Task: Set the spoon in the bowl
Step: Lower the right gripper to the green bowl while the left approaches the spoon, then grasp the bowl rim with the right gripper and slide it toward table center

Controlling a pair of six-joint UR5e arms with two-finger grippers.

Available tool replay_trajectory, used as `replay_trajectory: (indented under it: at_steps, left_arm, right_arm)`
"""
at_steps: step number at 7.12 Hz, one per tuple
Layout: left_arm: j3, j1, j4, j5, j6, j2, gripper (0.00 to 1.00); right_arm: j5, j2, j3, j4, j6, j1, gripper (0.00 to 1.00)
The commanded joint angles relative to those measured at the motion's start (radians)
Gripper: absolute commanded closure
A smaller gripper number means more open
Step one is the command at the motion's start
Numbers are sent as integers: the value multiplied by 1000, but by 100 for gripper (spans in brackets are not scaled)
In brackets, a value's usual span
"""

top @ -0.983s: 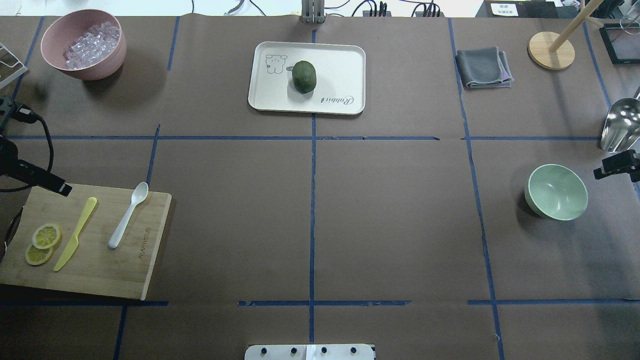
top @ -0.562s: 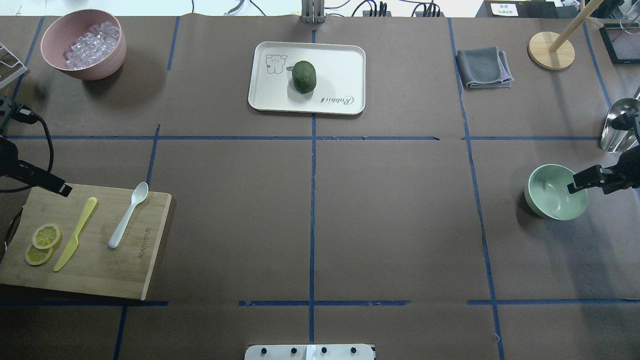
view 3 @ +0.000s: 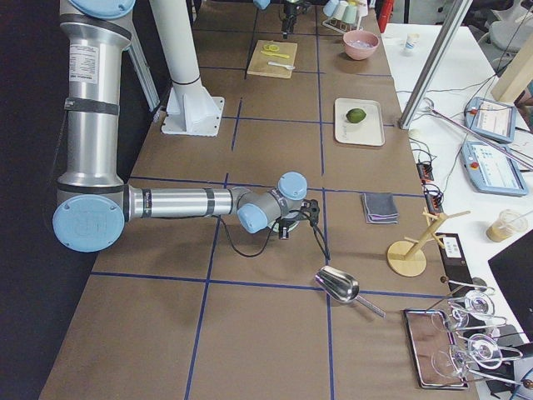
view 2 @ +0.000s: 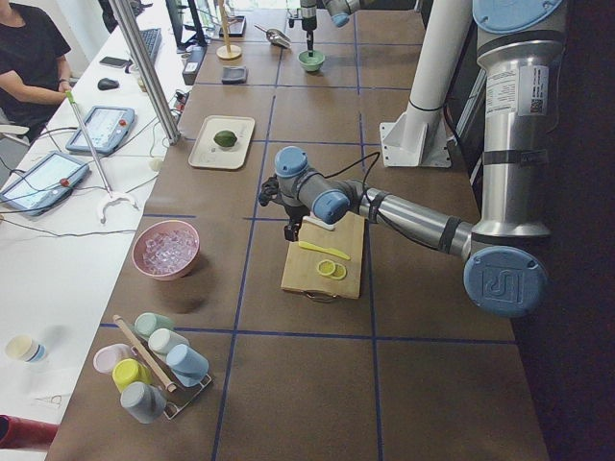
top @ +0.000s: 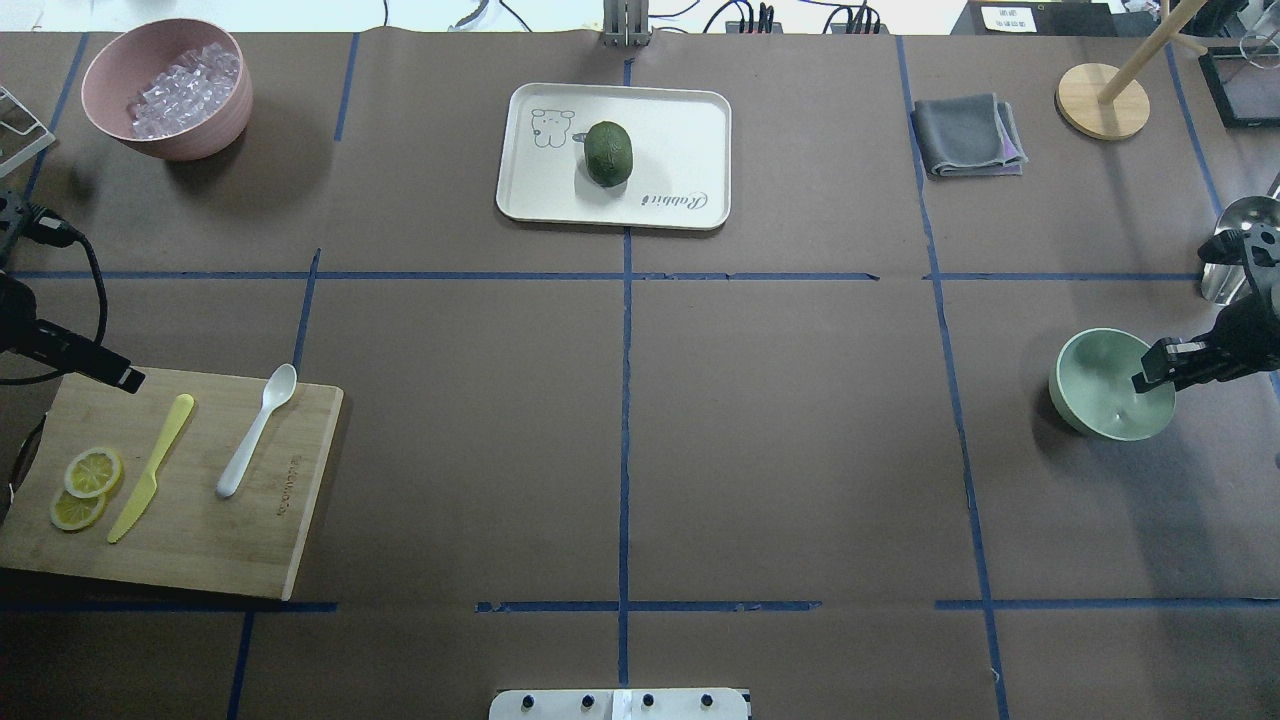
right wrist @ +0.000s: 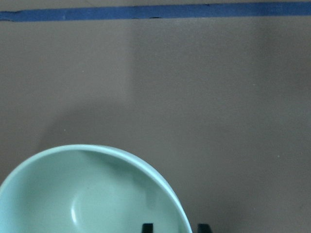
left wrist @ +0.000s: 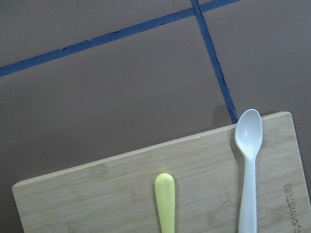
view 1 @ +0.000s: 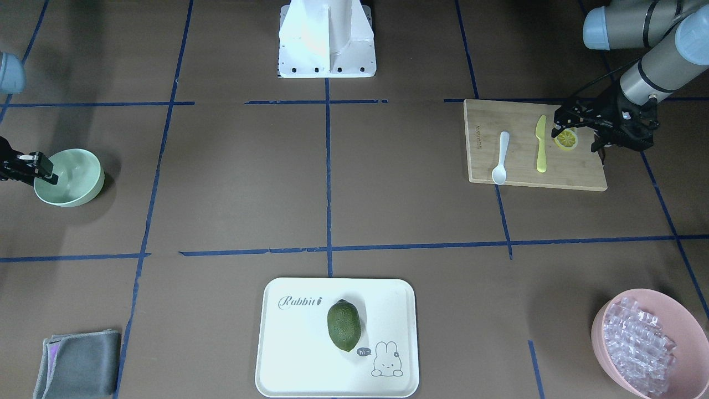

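My right gripper grabs the mint-green bowl by its rim (right wrist: 176, 199) next, to bring the bowl within reach for the spoon.
The white spoon (top: 256, 432) lies on the wooden cutting board (top: 200, 545) at the near left, scoop pointing away from me; it also shows in the left wrist view (left wrist: 248, 165). The mint-green bowl (top: 1095, 385) stands empty at the right. My right gripper (top: 1148, 378) is closing, with its fingertips (right wrist: 147, 227) standing on either side of the bowl's right rim (right wrist: 160, 179). My left gripper (top: 128, 380) hovers at the board's far left corner, left of the spoon; I cannot tell whether it is open or shut.
A yellow knife (top: 150, 468) and lemon slices (top: 85, 485) share the board. A pink bowl (top: 175, 140) of clear cubes stands far left. A white tray (top: 680, 130) holds a green fruit (top: 608, 152). A grey cloth (top: 967, 135), wooden stand (top: 1102, 100) and metal scoop (top: 1240, 215) are at the far right.
My right gripper has come in from the table's right edge to the bowl's right rim. The left arm and the spoon have not moved.
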Motion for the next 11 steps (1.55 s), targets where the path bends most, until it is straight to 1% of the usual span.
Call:
replay_trajectory:
  at_steps: [1,2,3,4,5,6,7,8,9,10,11]
  left_arm:
    - [-15,2,0,-6,-15,-1,0]
    - [-28,12,0,-8,-68,-14,0]
    - [-36,50,0,0,-102,-26,0]
    - [-36,89,0,11,-134,-58,0]
    - [-33,147,2,72,-153,-81,0]
    - [-29,191,3,130,-165,-104,0]
    - [-18,211,3,133,-172,-115,0]
    - [-18,231,3,137,-172,-123,0]
    - [-15,233,5,138,-172,-126,0]
    - [-12,235,6,140,-172,-127,0]
    - [-7,235,5,138,-172,-129,0]
  right_arm:
    - [11,48,14,1,56,0,100]
    - [14,92,62,-1,175,-46,100]
    - [11,167,108,-2,351,-112,100]
    - [-14,261,113,-4,528,-200,100]
    - [-56,366,108,-10,678,-280,100]
    - [-135,433,102,-18,798,-362,100]
    - [-186,476,96,-19,855,-417,100]
    - [-259,519,75,-19,937,-474,100]
    - [-321,542,55,-22,965,-515,100]
    - [-367,579,50,-63,974,-540,99]
    - [-386,622,45,-125,976,-548,99]
